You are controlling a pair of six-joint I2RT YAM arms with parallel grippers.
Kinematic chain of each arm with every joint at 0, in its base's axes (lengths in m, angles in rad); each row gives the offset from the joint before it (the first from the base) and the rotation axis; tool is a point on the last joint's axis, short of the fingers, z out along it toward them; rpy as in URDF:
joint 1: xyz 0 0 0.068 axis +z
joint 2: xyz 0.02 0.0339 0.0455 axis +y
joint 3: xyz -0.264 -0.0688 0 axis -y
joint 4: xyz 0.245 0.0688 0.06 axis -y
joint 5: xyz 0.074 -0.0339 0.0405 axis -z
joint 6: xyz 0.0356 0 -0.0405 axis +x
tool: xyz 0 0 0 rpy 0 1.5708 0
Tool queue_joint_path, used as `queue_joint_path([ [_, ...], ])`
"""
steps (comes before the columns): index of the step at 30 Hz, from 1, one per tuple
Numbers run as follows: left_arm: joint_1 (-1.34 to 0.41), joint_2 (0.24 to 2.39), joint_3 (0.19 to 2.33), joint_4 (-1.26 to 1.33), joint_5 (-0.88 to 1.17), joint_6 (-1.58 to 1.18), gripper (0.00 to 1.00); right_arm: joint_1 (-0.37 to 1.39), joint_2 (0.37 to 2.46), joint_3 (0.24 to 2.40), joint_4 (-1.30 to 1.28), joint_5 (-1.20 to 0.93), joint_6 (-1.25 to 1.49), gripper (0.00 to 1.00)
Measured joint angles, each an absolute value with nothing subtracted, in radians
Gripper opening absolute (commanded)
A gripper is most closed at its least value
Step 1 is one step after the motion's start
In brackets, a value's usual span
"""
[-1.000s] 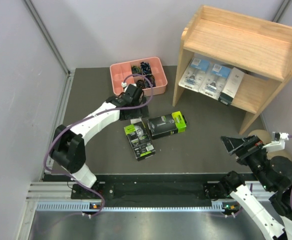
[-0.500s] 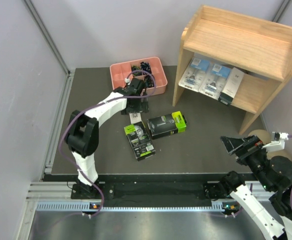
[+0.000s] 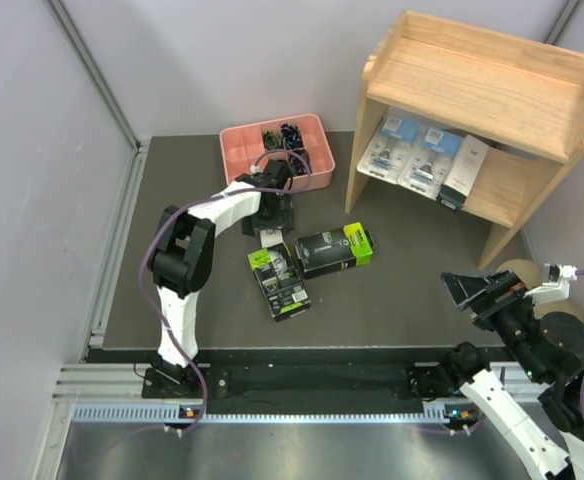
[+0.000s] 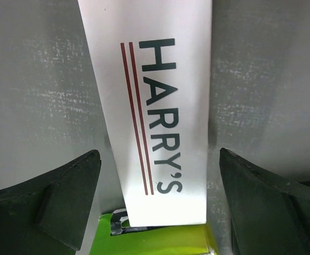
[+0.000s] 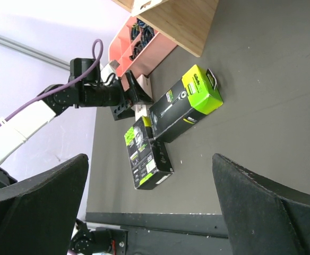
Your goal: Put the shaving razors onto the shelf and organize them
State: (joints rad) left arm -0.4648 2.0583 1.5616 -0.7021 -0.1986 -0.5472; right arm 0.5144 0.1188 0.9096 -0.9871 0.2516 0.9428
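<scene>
I need to close my left gripper on the HARRY'S box now, because the box is between my fingers, which are down beside its long sides.
A slim white box marked HARRY'S lies on the dark table. My left gripper is open just above it, with one finger on each side. Its near end rests on the lime-green end of a black box. A second black box lies beside it. Two blister packs and another white box stand on the lower tier of the wooden shelf. My right gripper is open and empty near the front right.
A pink divided tray of small dark items sits just behind my left gripper, also in the right wrist view. The shelf's left side panel stands right of the tray. Grey walls close the left and back.
My left arm's elbow has swung right and folded in toward the wrist, while the gripper stays over the white box. The right arm and the packs have not moved.
</scene>
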Motion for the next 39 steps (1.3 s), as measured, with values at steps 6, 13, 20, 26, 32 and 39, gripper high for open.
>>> queue_joint_path([
  [6, -0.458, 2.071, 1.547, -0.693, -0.162, -0.548, 0.69, 0.514, 0.118, 0.902, -0.986, 0.25, 0.943, 0.99],
  [13, -0.458, 2.045, 1.496, -0.645, -0.137, -0.528, 0.38, 0.514, 0.118, 0.896, -0.979, 0.244, 0.943, 0.99],
  [20, -0.453, 1.997, 1.448, -0.606, -0.115, -0.508, 0.33, 0.514, 0.119, 0.885, -0.964, 0.233, 0.944, 0.99],
  [26, -0.452, 1.881, 1.445, -0.616, -0.064, -0.454, 0.31, 0.514, 0.122, 0.863, -0.945, 0.21, 0.946, 0.99],
  [32, -0.465, 1.69, 1.443, -0.628, 0.051, -0.392, 0.27, 0.514, 0.17, 0.858, -0.9, 0.156, 0.946, 0.99],
  [39, -0.645, 1.503, 1.371, -0.628, 0.1, -0.363, 0.27, 0.515, 0.216, 0.834, -0.831, 0.072, 0.953, 0.99],
])
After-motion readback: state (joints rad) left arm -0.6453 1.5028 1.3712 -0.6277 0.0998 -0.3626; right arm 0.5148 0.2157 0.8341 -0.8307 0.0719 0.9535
